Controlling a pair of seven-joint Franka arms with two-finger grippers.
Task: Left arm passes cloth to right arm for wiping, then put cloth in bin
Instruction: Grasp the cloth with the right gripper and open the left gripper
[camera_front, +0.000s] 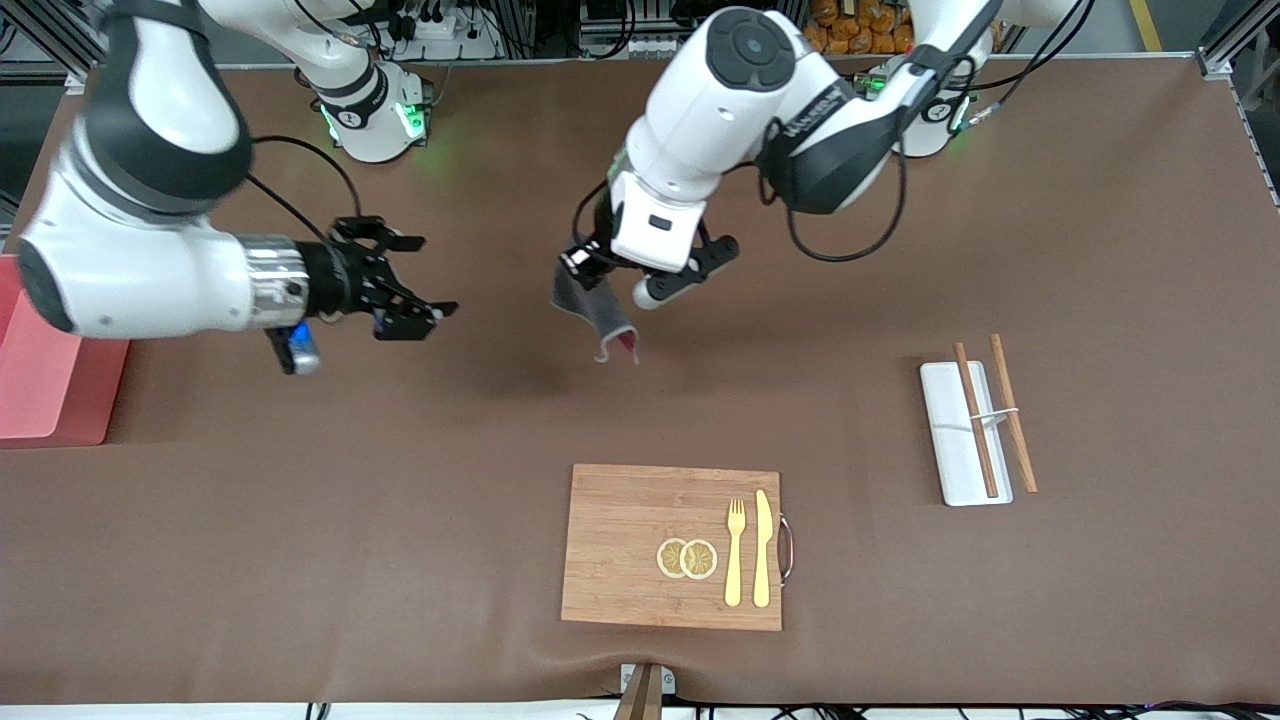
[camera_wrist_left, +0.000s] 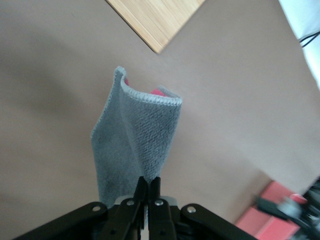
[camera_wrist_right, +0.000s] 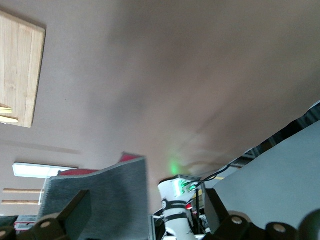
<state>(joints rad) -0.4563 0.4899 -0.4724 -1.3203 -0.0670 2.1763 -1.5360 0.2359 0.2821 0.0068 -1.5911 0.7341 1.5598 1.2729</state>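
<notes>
I will next grab the cloth's grey side (camera_front: 583, 299) with my right gripper, and that will leave its pink corner (camera_front: 626, 342) free for wiping.
My left gripper (camera_front: 588, 264) is shut on the top edge of the dark grey cloth (camera_front: 598, 318) and holds it up over the middle of the table. The cloth hangs down and shows pink-red at its lower corner. In the left wrist view the jaws (camera_wrist_left: 149, 183) pinch the cloth (camera_wrist_left: 135, 140). My right gripper (camera_front: 432, 276) is open and empty, in the air beside the cloth toward the right arm's end, with a gap between them. The right wrist view shows the cloth (camera_wrist_right: 100, 197) ahead between its spread fingers (camera_wrist_right: 75, 214). The pink bin (camera_front: 40, 380) stands at the right arm's end of the table.
A wooden cutting board (camera_front: 620, 560) with a gold fork (camera_front: 735, 550), a knife and lemon slices lies near the front camera. A flat white tray (camera_front: 955, 440) with brown chopsticks lies toward the left arm's end. The bin also shows in the left wrist view (camera_wrist_left: 270, 215).
</notes>
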